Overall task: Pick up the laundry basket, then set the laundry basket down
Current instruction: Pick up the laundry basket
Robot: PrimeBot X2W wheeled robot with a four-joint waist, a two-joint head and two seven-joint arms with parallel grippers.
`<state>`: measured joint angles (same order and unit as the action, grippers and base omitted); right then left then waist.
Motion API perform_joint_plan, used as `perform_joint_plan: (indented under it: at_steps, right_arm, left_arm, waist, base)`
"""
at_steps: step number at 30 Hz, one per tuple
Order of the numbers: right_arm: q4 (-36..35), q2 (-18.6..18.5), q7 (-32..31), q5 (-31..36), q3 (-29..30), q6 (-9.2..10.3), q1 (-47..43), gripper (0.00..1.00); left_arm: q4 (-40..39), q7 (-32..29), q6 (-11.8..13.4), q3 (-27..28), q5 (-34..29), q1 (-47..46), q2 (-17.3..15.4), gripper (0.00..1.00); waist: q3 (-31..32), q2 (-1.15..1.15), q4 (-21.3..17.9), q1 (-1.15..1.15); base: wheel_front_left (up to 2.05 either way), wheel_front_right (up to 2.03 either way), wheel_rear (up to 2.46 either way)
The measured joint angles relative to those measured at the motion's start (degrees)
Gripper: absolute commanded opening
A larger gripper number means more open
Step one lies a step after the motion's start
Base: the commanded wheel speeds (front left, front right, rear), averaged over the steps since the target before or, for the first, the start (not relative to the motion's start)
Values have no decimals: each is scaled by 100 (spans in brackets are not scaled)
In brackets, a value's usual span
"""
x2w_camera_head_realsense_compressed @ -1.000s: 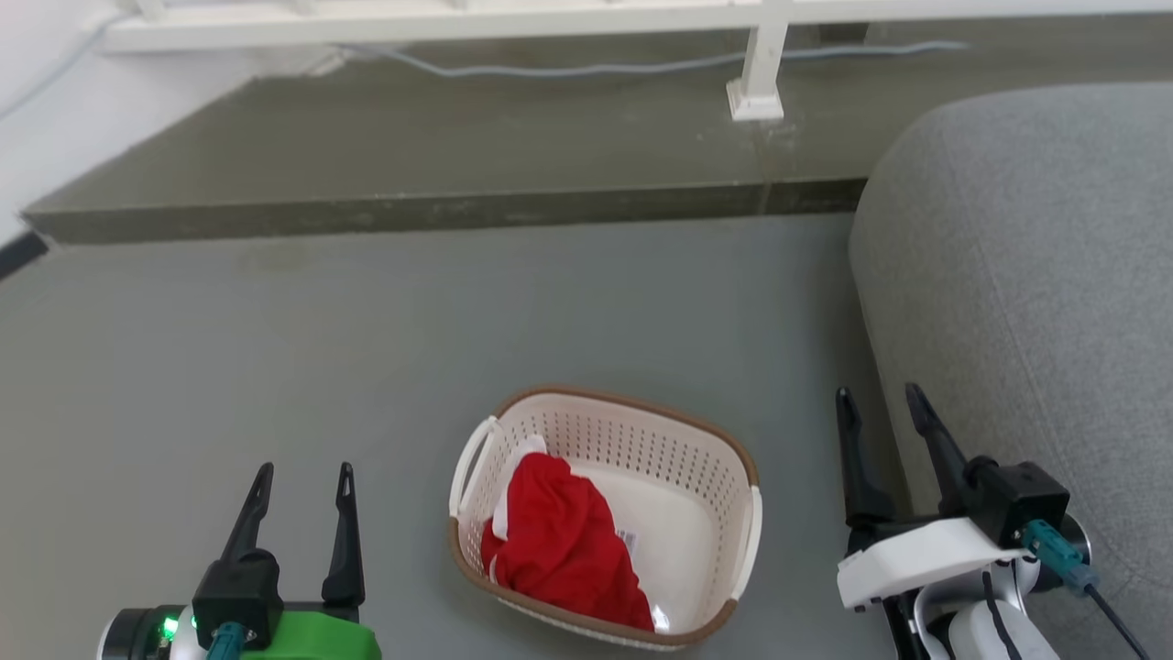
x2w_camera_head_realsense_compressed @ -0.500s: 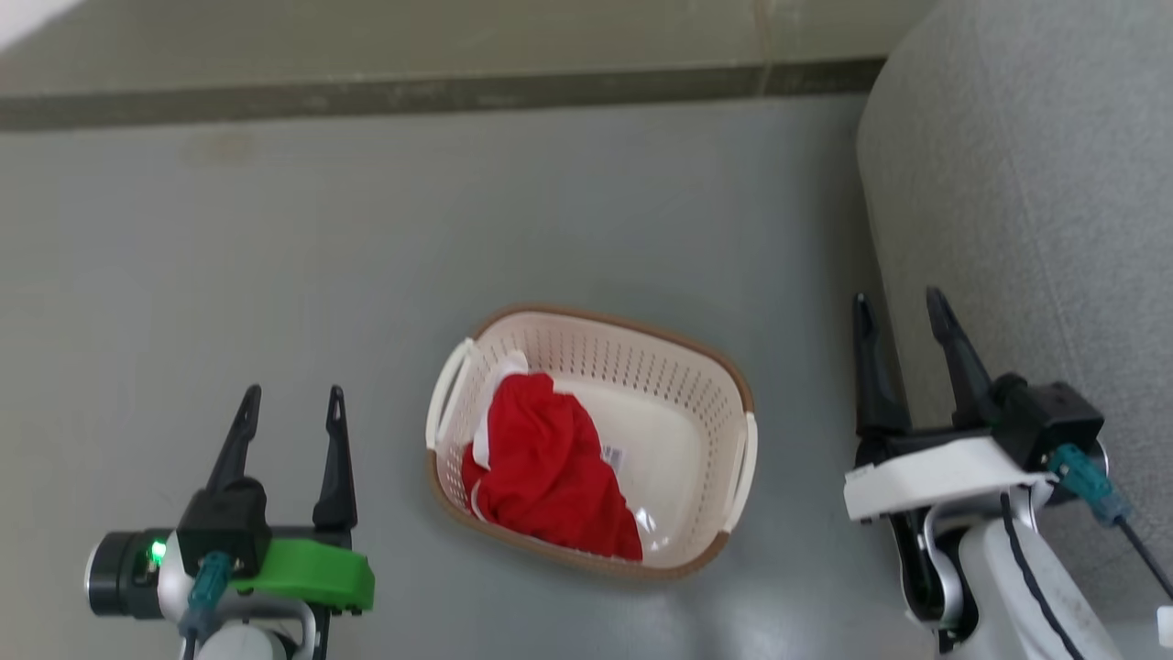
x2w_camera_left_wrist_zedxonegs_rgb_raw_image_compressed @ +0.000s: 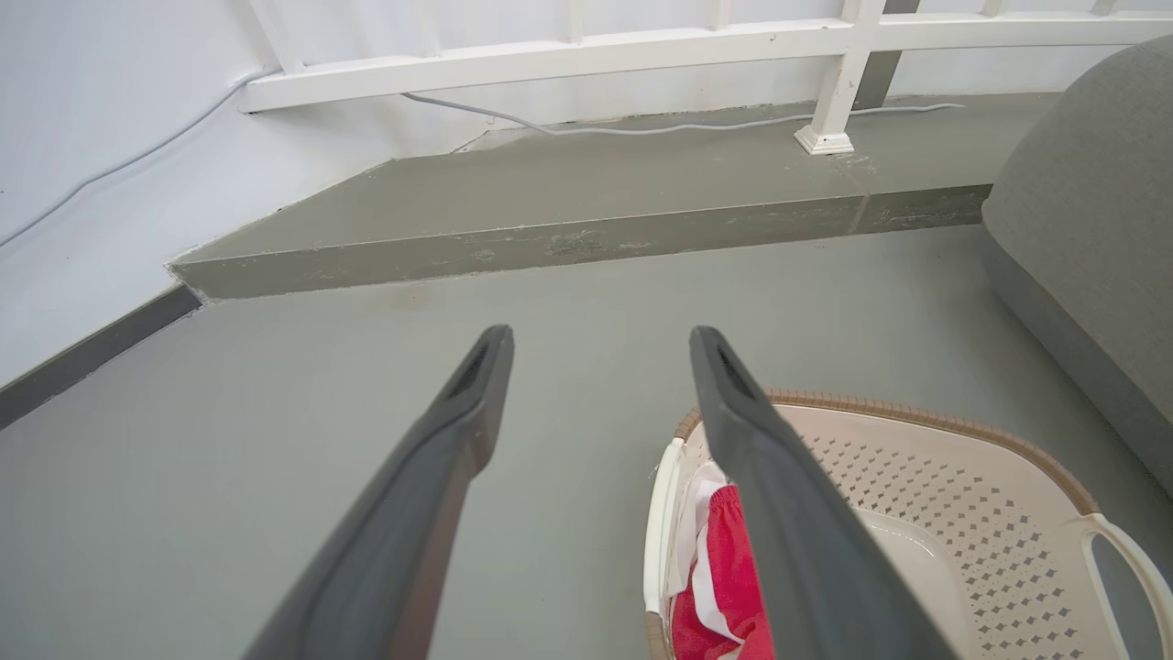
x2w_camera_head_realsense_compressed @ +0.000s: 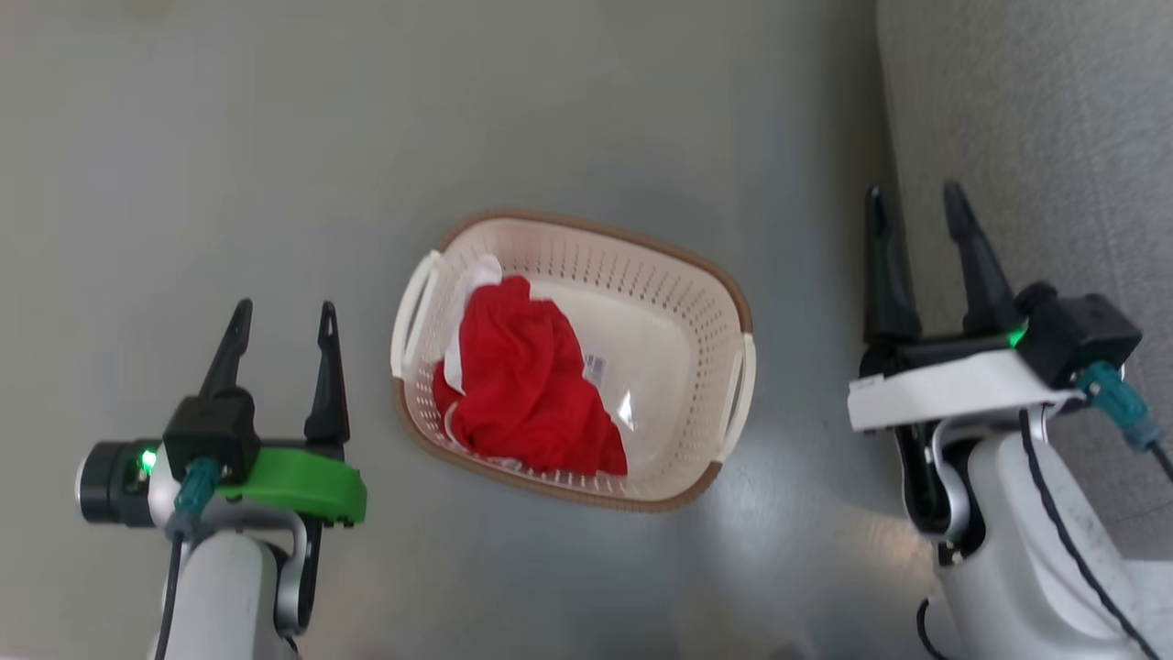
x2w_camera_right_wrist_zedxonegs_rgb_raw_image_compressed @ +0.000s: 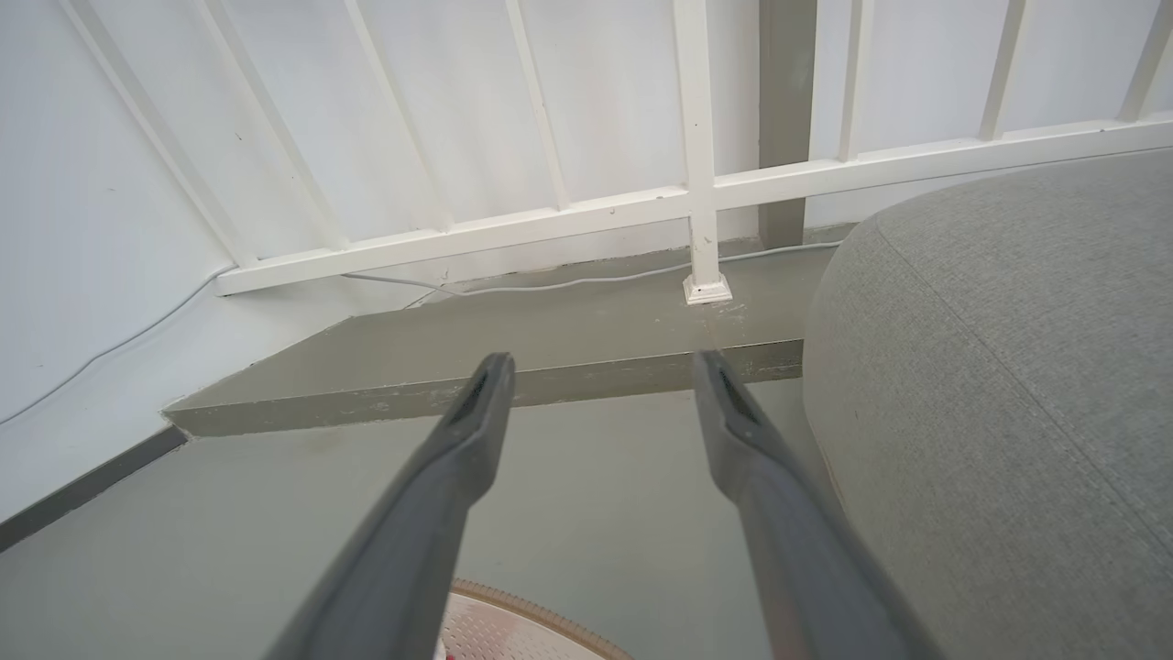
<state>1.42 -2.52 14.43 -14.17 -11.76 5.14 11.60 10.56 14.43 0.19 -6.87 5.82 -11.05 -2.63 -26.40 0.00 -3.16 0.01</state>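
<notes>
I should next grab the laundry basket by its slim white loop handle (x2w_camera_head_realsense_compressed: 412,313) with my left gripper to pick it up. The basket's broad body is wider than my fingers can open.
The laundry basket (x2w_camera_head_realsense_compressed: 678,302), cream perforated plastic with a brown rim, stands on the grey floor in the middle of the head view, with a red cloth (x2w_camera_head_realsense_compressed: 522,376) and some white fabric in its left half. Its far side and both handles show in the left wrist view (x2w_camera_left_wrist_zedxonegs_rgb_raw_image_compressed: 971,495), and a sliver of its rim (x2w_camera_right_wrist_zedxonegs_rgb_raw_image_compressed: 541,623) in the right wrist view. My left gripper (x2w_camera_head_realsense_compressed: 282,317) hovers open to the basket's left, apart from it. To the basket's right, my right gripper (x2w_camera_head_realsense_compressed: 916,202) stands open beside the grey sofa. Both hold nothing.
A grey upholstered sofa (x2w_camera_head_realsense_compressed: 1035,147) fills the right side, close to my right fingers. Ahead, a low concrete step (x2w_camera_left_wrist_zedxonegs_rgb_raw_image_compressed: 568,220) runs under a white railing (x2w_camera_right_wrist_zedxonegs_rgb_raw_image_compressed: 696,183) with a cable along the wall. Open floor lies left of the basket.
The head camera has tilted down, so the step and railing have left the top of that view and the basket sits higher in it. Both grippers stay open.
</notes>
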Motion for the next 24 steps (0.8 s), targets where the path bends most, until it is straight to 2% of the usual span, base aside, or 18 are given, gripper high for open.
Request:
perform_joint_plan:
  at_steps: [24]
  right_arm:
    - [-177,-62,16,-255,-32,0,1745,100]
  left_arm:
    - [1530,1,-198,52,55,-1980,-51,100]
  waist:
    - [-2054,0,-161,0]
  base:
    - [0,0,0]
